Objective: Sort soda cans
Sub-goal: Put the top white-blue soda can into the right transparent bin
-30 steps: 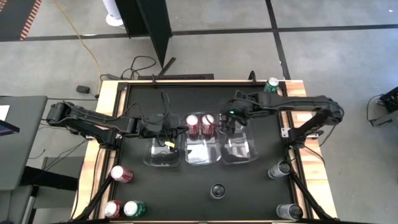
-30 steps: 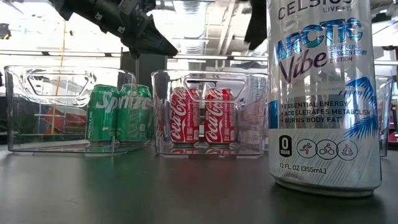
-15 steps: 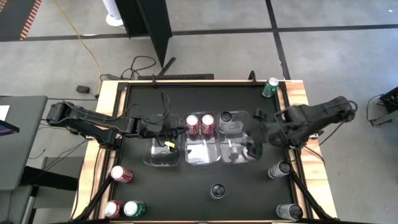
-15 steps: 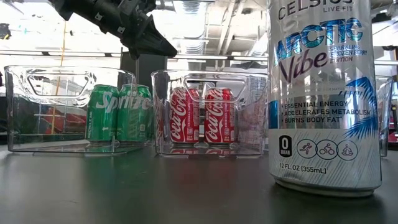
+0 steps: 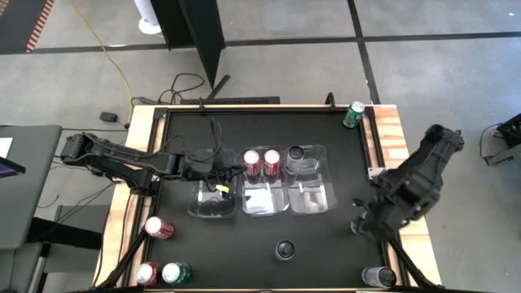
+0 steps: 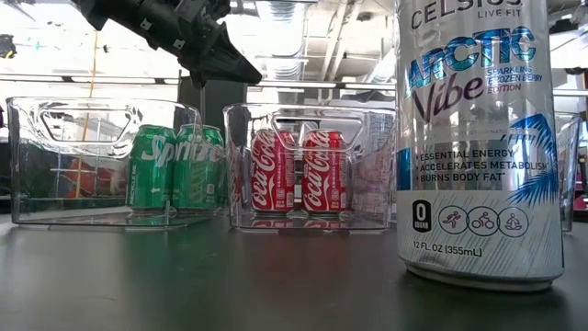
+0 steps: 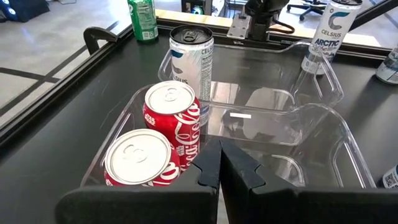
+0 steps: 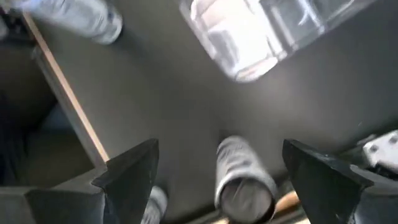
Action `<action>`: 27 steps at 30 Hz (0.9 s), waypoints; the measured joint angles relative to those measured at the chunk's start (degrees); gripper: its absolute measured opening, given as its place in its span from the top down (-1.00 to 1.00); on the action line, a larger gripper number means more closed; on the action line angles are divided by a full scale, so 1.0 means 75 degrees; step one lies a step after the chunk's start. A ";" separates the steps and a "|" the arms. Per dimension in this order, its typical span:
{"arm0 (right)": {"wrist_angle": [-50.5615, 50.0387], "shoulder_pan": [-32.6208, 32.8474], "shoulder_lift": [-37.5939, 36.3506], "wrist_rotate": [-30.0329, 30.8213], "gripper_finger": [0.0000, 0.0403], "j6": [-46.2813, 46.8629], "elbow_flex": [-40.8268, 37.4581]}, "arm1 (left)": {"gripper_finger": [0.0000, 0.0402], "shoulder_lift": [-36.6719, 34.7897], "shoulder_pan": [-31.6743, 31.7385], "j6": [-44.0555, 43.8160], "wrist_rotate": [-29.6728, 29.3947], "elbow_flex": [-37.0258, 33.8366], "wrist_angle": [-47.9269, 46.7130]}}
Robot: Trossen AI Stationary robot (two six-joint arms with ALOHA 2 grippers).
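Note:
My right gripper should sort the standing can into the clear tray that holds the silver can [image 5: 312, 192], so it needs to grab the can by its printed body [image 5: 356, 228].
Three clear trays stand side by side mid-table. The left tray [image 6: 101, 156] holds two green cans [image 6: 175, 179], the middle tray [image 5: 262, 198] two red cans [image 5: 261, 163], and the right tray [image 5: 312, 194] one silver can [image 5: 295, 153] at its far end. My left gripper [image 7: 221, 169] is shut and empty, hovering over the left tray [image 6: 220, 64]. My right gripper [image 8: 227, 174] is open over a silver can [image 8: 242, 180] standing near the table's right edge [image 5: 364, 221]. Its fingers stand to either side of the can and above it.
Loose cans stand on the table: a green one [image 5: 355, 114] at the far right corner, a silver one [image 5: 284, 249] near the front middle, another silver one [image 5: 378, 277] at the near right, and two red [image 5: 159, 228] and one green [image 5: 175, 273] at the near left.
My right gripper has drawn away from the far end of the right tray, leaving the silver can standing there. It has swung toward the table's right and near edges, to above the silver can by the right edge.

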 joint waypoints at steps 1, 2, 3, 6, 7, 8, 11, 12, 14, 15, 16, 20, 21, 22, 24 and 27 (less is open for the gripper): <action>-0.0007 0.0237 0.0028 -0.0030 -0.78 0.0140 0.0001 | 1.00 0.0000 0.0000 0.0001 0.0000 0.0000 0.0000; -0.0003 0.0455 0.0064 -0.0061 -0.78 0.0260 0.0000 | 1.00 0.0000 0.0000 0.0004 0.0000 0.0000 0.0000; 0.0004 0.0696 0.0101 -0.0079 -0.78 0.0378 -0.0001 | 1.00 0.0000 0.0000 0.0004 0.0000 0.0000 0.0003; 0.0001 0.1187 0.0166 -0.0114 -0.78 0.0651 -0.0164 | 1.00 0.0000 0.0000 0.0006 -0.0002 0.0000 0.0003; -0.0004 0.1297 0.0169 -0.0190 -0.78 0.0713 -0.0300 | 1.00 0.0000 0.0000 0.0011 -0.0003 0.0000 0.0004; -0.0007 0.1390 0.0174 -0.0302 -0.78 0.0731 -0.0449 | 1.00 0.0000 0.0000 0.0037 -0.0003 0.0000 0.0005; -0.0007 0.1499 0.0153 -0.0716 -0.78 0.0726 -0.0902 | 1.00 0.0001 0.0000 0.0094 -0.0006 0.0000 0.0014; -0.0012 0.1504 0.0122 -0.0798 -0.77 0.0724 -0.1034 | 1.00 0.0003 0.0012 0.0099 -0.0006 0.0000 0.0031; -0.0013 0.1499 0.0035 -0.0839 -0.76 0.0709 -0.1227 | 1.00 0.0003 0.0049 0.0152 -0.0003 0.0000 0.0081; -0.0005 0.1496 -0.0025 -0.0839 -0.76 0.0698 -0.1311 | 1.00 0.0003 0.0073 0.0154 -0.0003 0.0000 0.0103; -0.0013 0.1496 -0.0091 -0.0839 -0.76 0.0701 -0.1385 | 1.00 0.0003 0.0101 0.0155 -0.0003 0.0000 0.0116; -0.0007 0.1464 -0.0335 -0.0656 -0.76 0.0660 -0.1610 | 1.00 0.0003 0.0189 0.0211 -0.0003 0.0000 0.0125; -0.0007 0.1437 -0.0386 -0.0582 -0.76 0.0667 -0.1662 | 1.00 0.0003 0.0204 0.0213 -0.0003 0.0000 0.0123; -0.0002 0.1397 -0.0441 -0.0556 -0.76 0.0681 -0.1725 | 1.00 0.0003 0.0213 0.0216 0.0000 0.0000 0.0125; -0.0012 0.1303 -0.0543 -0.0547 -0.76 0.0698 -0.1905 | 1.00 0.0003 0.0213 0.0219 0.0000 0.0000 0.0123; -0.0009 0.1149 -0.0625 -0.0550 -0.76 0.0701 -0.2144 | 1.00 0.0003 0.0213 0.0282 0.0001 0.0000 0.0121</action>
